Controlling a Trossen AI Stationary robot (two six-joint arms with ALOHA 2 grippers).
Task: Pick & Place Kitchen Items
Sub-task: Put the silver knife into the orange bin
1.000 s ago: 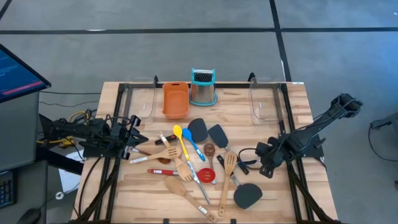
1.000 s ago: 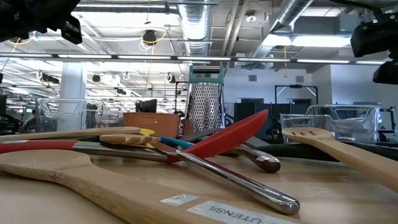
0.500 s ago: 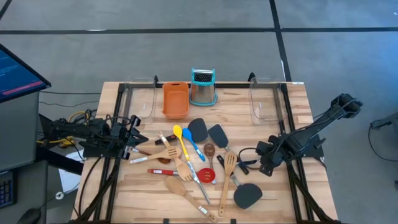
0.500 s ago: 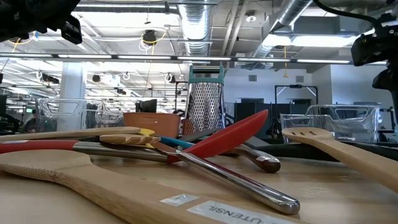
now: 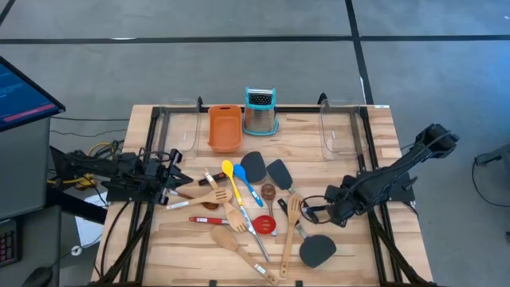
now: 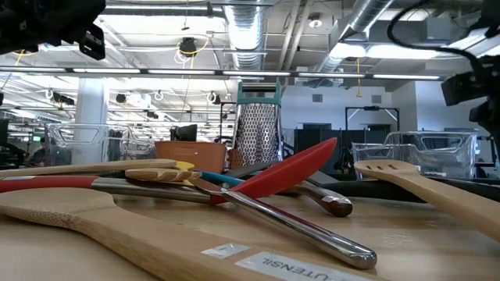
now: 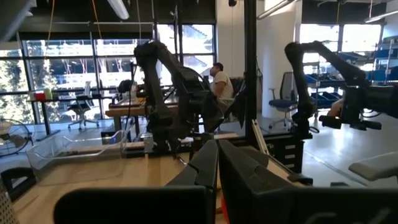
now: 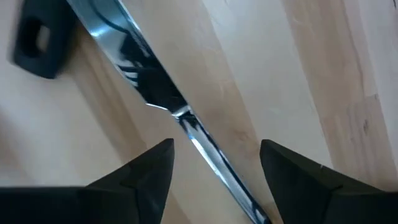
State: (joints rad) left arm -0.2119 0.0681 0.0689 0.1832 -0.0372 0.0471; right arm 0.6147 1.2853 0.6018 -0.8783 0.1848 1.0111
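Observation:
My right gripper grabs the steel knife by its handle [image 8: 198,134] beside the blade next, to clear it into the orange tray.
Several long-handled kitchen items [image 5: 247,211] lie heaped on the wooden table: wooden spoons and slotted spatulas, black turners, and yellow, blue and red spoons. My right gripper [image 5: 315,213] points down over the heap's right side. It is open, its two fingers standing either side of a steel handle [image 8: 186,118] that lies on the table and touching nothing. Beside that handle lies another utensil's black tip with a hole [image 8: 37,37]. My left gripper [image 5: 174,179] waits shut at the table's left edge, pointing level toward the right; in its wrist view the left gripper [image 7: 217,163] holds nothing.
An orange tray [image 5: 225,127] and a steel grater with a teal top [image 5: 260,112] stand at the far middle. Clear bins sit at the far left [image 5: 179,131] and far right [image 5: 339,131]. A black turner head [image 5: 317,251] lies near the front right.
My right gripper has sunk toward the table and shifted a little toward the utensil heap, tipping more steeply downward. Its fingers have spread open. The utensils have stayed where they were.

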